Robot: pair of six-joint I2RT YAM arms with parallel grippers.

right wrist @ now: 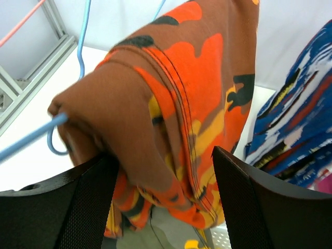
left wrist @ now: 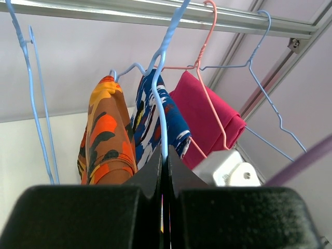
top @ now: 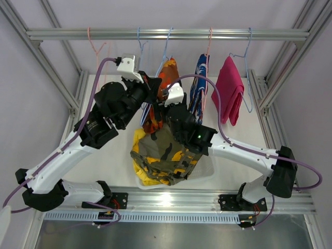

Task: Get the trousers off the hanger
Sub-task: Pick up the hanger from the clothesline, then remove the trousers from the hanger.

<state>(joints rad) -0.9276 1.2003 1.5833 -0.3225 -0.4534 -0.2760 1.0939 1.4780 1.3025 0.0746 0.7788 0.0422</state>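
My right gripper needs to slide the trousers off the held blue hanger, so next it should grab the orange-black trousers [top: 167, 71] by their lower fold [top: 158, 107], touching only the cloth.
Orange-black patterned trousers [top: 167, 71] hang over a blue wire hanger [left wrist: 162, 104] on the rail. My left gripper [left wrist: 166, 153] is shut on that hanger's wire just below its neck, left of the cloth in the top view. My right gripper [right wrist: 163, 174] is open, its jaws either side of the lower fold of the orange-black trousers [right wrist: 197, 93]. The cloth rests against the left finger [right wrist: 88, 207] and reaches across to the right one. Blue-white-red trousers [top: 199, 88] and magenta trousers [top: 230, 93] hang further right on their own hangers.
Below the arms a white bin [top: 207, 168] holds yellow trousers [top: 140, 142] and camouflage trousers [top: 166, 153]. An empty pink hanger [top: 96, 47] and an empty blue hanger [top: 140, 46] hang on the rail [top: 62, 34] at the left. Aluminium frame posts flank both sides.
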